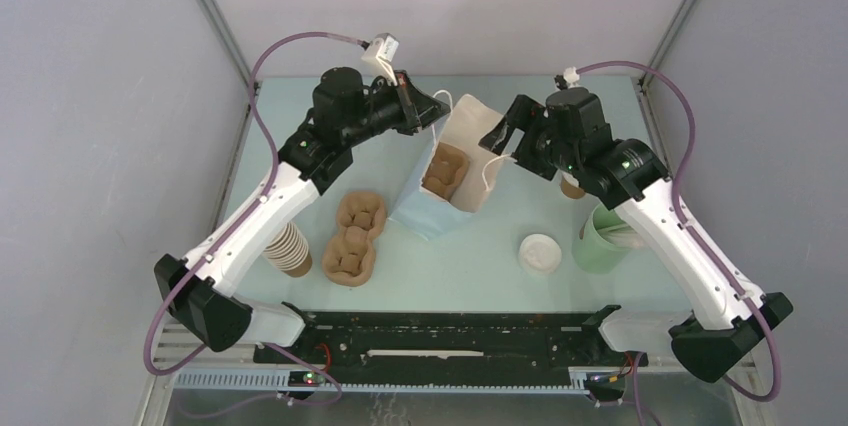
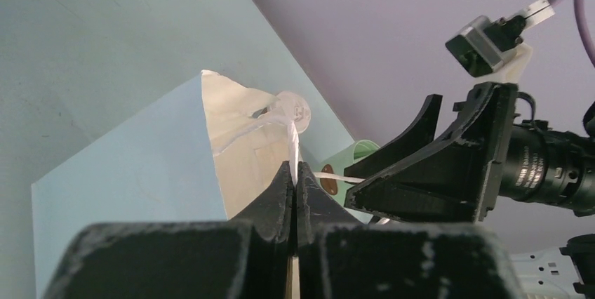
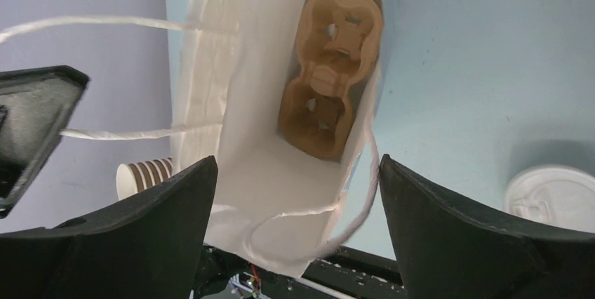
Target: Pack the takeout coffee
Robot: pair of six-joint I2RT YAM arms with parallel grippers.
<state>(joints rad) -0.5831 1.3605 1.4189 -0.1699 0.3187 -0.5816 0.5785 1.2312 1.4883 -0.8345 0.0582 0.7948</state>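
I should next use my right gripper to grab the bag's loose string handle by its loop [image 1: 487, 171] [image 3: 363, 216], so the bag's opening stays free to take the coffee.
The takeout coffee, a small brown cup [image 1: 572, 187], stands on the table just behind my right arm, which hides most of it. A paper bag [image 1: 468, 121], white inside and pale blue outside, stands open mid-table with a brown carrier [image 1: 446, 168] lying in it. My left gripper [image 1: 438, 106] is shut on the bag's far string handle [image 2: 291, 137] and holds it up. My right gripper [image 1: 500, 136] hangs open over the bag's right edge; in its wrist view the near handle [image 3: 365, 194] loops between the fingers [image 3: 168, 208], held by neither.
One more brown carrier [image 1: 360, 214] [image 1: 349, 256] and a nested stack of brown cups [image 1: 288, 249] lie left of the bag. A white lid [image 1: 540, 253] and a pale green cup with white sticks [image 1: 603, 239] sit to the right, near my right arm.
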